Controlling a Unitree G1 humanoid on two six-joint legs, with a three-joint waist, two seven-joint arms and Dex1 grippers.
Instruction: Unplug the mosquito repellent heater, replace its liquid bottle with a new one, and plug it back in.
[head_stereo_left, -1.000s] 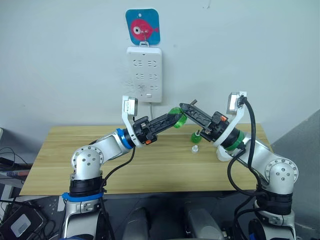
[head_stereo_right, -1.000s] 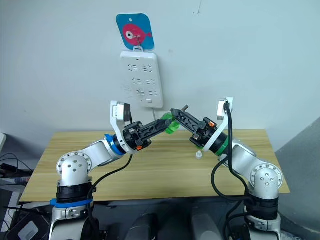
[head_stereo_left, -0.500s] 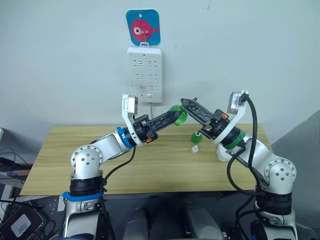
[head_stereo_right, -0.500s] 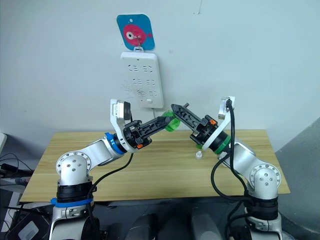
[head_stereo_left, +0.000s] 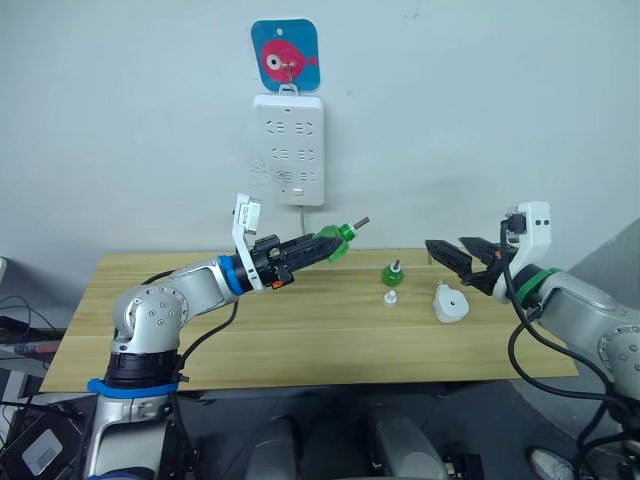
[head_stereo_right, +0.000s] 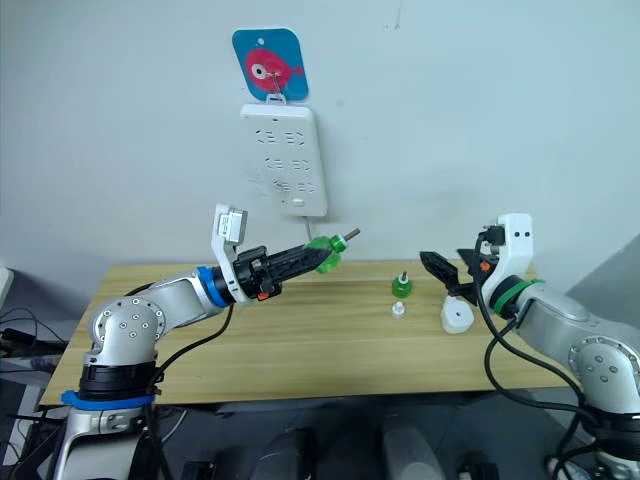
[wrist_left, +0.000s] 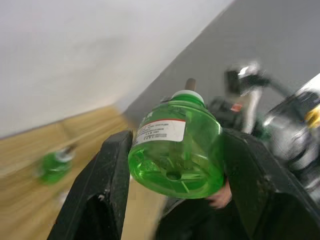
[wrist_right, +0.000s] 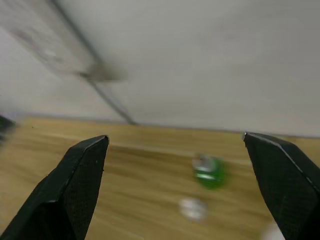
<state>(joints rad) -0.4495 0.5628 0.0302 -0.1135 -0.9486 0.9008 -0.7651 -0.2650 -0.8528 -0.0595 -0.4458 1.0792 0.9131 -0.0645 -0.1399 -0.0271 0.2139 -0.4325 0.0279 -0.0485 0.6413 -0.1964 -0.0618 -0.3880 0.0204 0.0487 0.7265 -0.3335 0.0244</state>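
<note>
I need to fit the new green liquid bottle (head_stereo_left: 337, 241) into the heater, so next my right gripper has to grab the white heater by its rounded body (head_stereo_left: 451, 305).
My left gripper (head_stereo_left: 325, 245) is shut on a green liquid bottle (wrist_left: 175, 150), held above the table's back with its bare wick pointing up and to the right. A second green bottle (head_stereo_left: 392, 273) stands on the table (head_stereo_left: 250, 340) with a small white cap (head_stereo_left: 390, 298) in front of it. The mosquito repellent heater (head_stereo_left: 450, 305), a small white rounded unit, lies on the table to the right of them. My right gripper (head_stereo_left: 445, 243) hangs open and empty just above and behind the heater, its fingers (wrist_right: 80, 170) spread wide.
A tall white power strip (head_stereo_left: 289, 148) hangs on the wall under a blue fish hook (head_stereo_left: 285, 55), its cord dropping behind the table. The table's left half and front are bare wood.
My right gripper opened wide and swung right, away from the held bottle, to above the heater. My left arm drew back left with the bottle.
</note>
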